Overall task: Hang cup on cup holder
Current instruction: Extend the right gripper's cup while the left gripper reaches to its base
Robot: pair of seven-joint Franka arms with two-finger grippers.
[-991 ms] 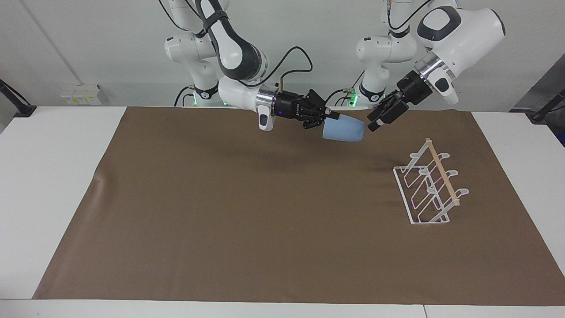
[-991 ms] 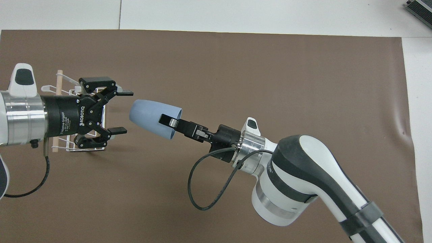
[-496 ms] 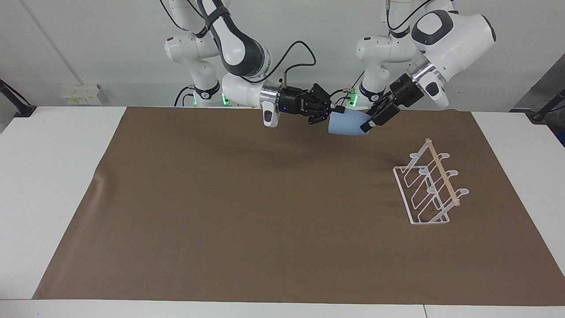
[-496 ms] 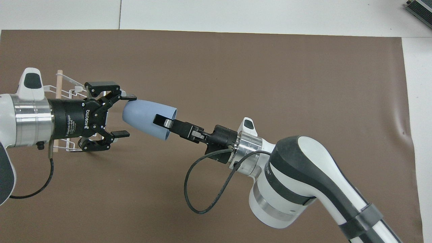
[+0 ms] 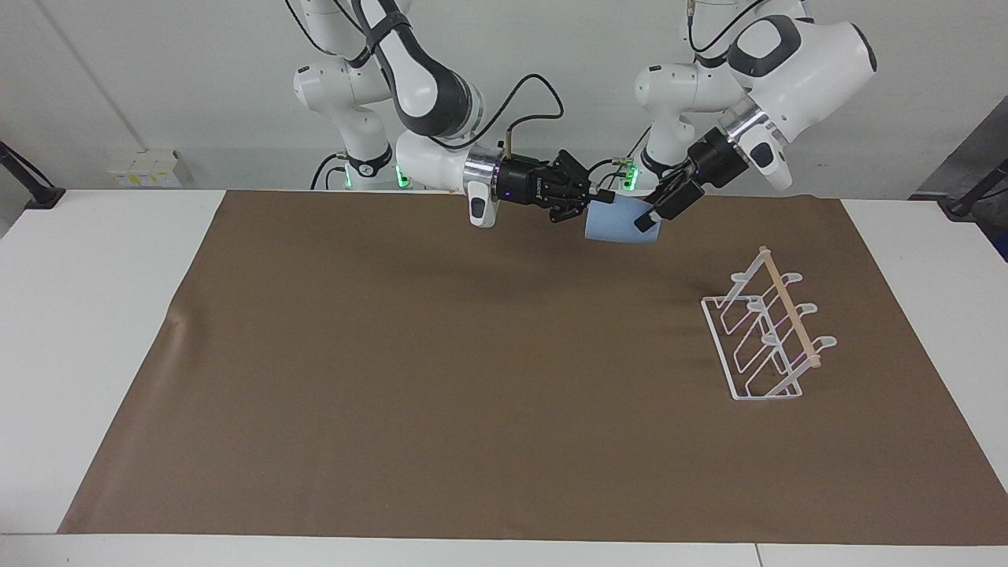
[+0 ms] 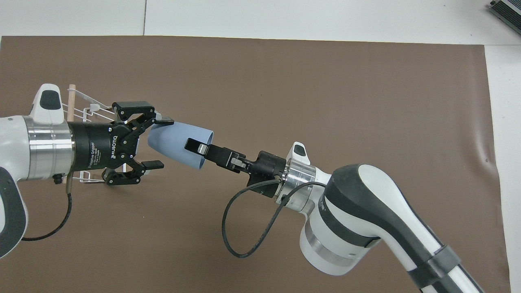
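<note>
The cup needs to be hung. My left gripper will next grab the cup around its free closed end (image 6: 158, 137), because my right gripper's fingers already take up the cup's rim.
The light-blue cup (image 5: 617, 224) lies on its side in the air, over the brown mat, well inside its edges. My right gripper (image 5: 600, 200) is shut on its rim, one finger inside the mouth, as the overhead view (image 6: 200, 148) shows. My left gripper (image 5: 651, 215) is open, and its fingers (image 6: 164, 121) straddle the cup's (image 6: 177, 143) closed end. The white wire cup holder (image 5: 765, 335) with its wooden rod stands on the mat toward the left arm's end. In the overhead view (image 6: 71, 99) my left gripper (image 6: 159, 142) partly hides it. No cup hangs on it.
The brown mat (image 5: 441, 378) covers most of the white table (image 5: 94, 315). A dark object (image 6: 506, 10) lies at the table's corner farthest from the robots, at the right arm's end.
The right gripper raised the cup and carried it toward the left arm. The left gripper, still open, advanced until its fingers came around the cup's closed end.
</note>
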